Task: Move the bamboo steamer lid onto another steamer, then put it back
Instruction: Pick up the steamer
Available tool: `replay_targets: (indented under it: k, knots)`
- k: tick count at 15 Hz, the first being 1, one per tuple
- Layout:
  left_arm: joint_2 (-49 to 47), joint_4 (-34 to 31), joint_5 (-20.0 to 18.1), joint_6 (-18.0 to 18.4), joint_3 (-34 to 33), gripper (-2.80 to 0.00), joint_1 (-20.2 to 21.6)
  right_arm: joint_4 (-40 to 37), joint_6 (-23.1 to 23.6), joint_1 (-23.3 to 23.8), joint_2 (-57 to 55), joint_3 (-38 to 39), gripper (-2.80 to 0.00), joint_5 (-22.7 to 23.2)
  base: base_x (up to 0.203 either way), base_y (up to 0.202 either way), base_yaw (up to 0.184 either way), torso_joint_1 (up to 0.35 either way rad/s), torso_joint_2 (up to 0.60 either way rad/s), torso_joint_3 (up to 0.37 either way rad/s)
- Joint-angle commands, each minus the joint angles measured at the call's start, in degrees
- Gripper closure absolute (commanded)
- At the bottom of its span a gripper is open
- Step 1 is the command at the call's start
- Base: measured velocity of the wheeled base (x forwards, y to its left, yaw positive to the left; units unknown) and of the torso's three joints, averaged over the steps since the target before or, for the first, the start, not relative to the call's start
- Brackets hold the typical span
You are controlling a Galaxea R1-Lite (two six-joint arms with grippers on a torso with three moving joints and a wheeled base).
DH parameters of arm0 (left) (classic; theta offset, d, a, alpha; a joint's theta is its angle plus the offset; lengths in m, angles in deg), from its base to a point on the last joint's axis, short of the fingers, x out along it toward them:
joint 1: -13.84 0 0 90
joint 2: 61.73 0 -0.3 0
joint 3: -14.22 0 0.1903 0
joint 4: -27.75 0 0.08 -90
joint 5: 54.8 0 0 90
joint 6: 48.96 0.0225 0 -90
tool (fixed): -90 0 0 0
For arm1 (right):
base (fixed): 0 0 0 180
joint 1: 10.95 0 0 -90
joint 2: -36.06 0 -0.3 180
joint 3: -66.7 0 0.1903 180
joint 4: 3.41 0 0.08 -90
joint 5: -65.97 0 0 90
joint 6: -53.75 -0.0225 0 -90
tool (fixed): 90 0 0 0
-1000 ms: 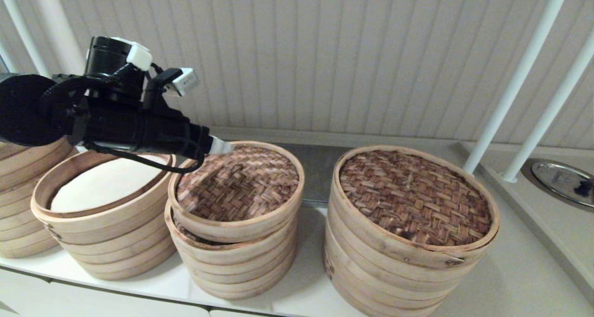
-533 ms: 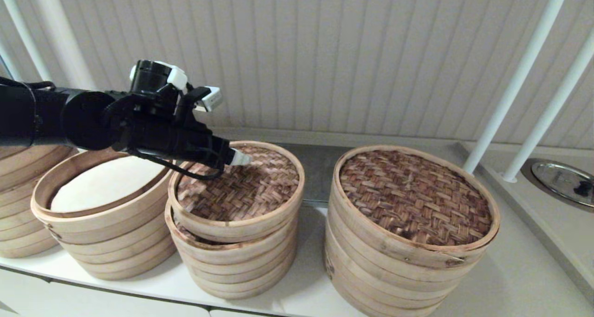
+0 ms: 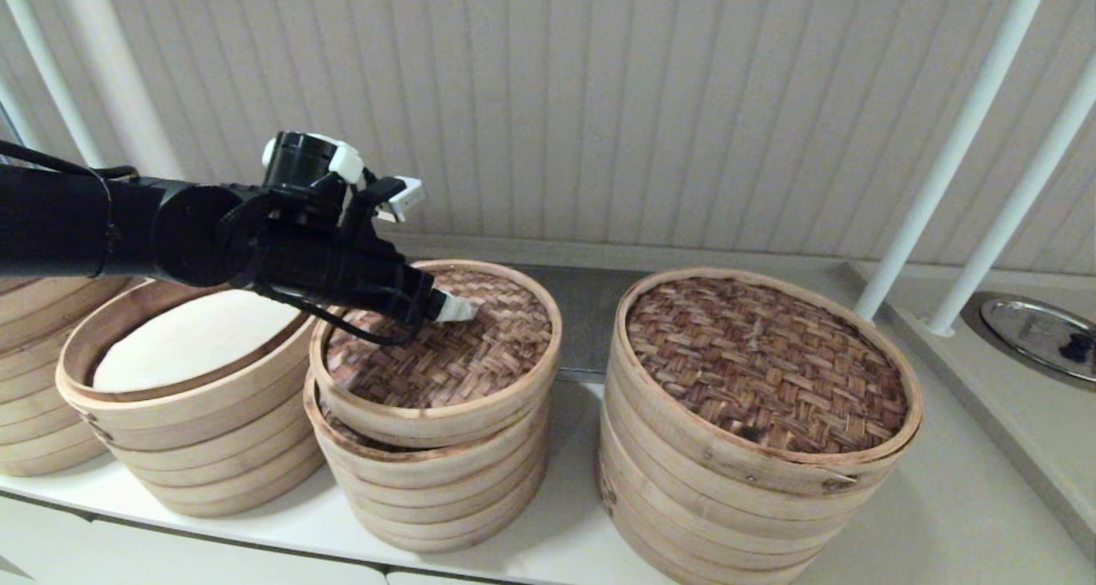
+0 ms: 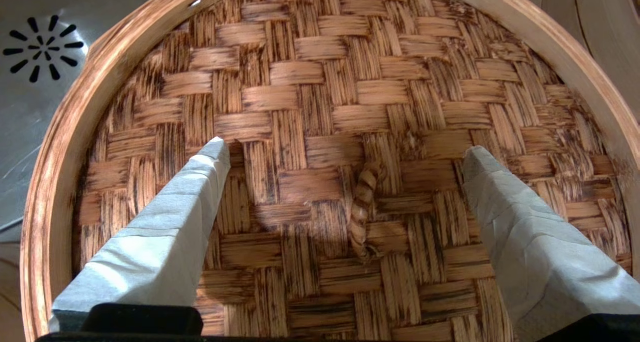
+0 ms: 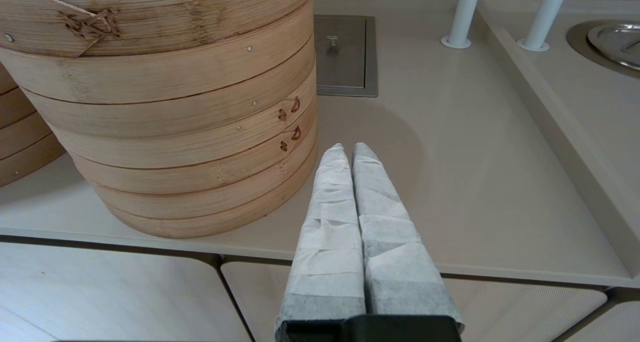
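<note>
I next need my left gripper on the bamboo steamer lid's handle, to grab the lid by its twisted loop handle (image 4: 362, 209) and return it to the steamer with the white liner.
The bamboo steamer lid (image 3: 445, 354), woven top inside a pale wood rim, lies a little askew on the narrow middle steamer (image 3: 437, 482) and overhangs it. My left gripper (image 3: 454, 311) hovers just above the lid's middle. In the left wrist view the left gripper (image 4: 347, 149) is open, its fingers (image 4: 165, 232) standing wide on either side of the lid's small twisted loop handle (image 4: 362, 209) without touching it. The right gripper (image 5: 345, 146) is shut on nothing, low over the counter's front edge.
An open steamer with a white liner (image 3: 188, 337) stands left of the middle stack, with another stack (image 3: 34, 396) behind it. The widest steamer (image 3: 753, 396) stands to the right. White posts (image 3: 942, 157) and a round metal cover (image 3: 1036, 328) are at far right.
My left arm has swung right from the lid's far-left rim to above its middle and dropped lower. Its fingers have spread wider. The lid has not moved.
</note>
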Motion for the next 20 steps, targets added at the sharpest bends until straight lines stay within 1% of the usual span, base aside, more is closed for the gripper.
replay_targets:
  k: [1,12,13,14,20]
  knots:
    - [-0.04,0.06,-0.08,0.03,0.13,-2.8,-0.06,0.02,-0.04,-0.02,-0.08,0.09,0.0,0.0,0.0,0.0,0.0,0.0,0.0,0.0]
    - [-0.09,-0.03,-0.08,0.99,-0.67,-2.8,-0.01,0.02,-0.04,-0.02,-0.08,0.14,0.0,0.0,0.0,0.0,0.0,0.0,0.0,0.0]
    - [-0.21,0.06,-0.01,0.92,-0.59,-1.37,0.03,0.02,-0.04,-0.02,-0.08,0.09,0.0,0.0,0.0,0.0,0.0,0.0,0.0,0.0]
    - [-0.21,0.06,0.01,0.91,-0.58,0.0,0.01,0.02,-0.04,-0.02,-0.08,0.11,0.0,0.0,0.0,0.0,0.0,0.0,0.0,0.0]
    - [-0.3,-0.02,-0.08,0.99,-0.84,0.0,-0.23,0.02,-0.04,-0.02,-0.08,0.09,0.0,0.0,0.0,0.0,0.0,0.0,0.0,0.0]
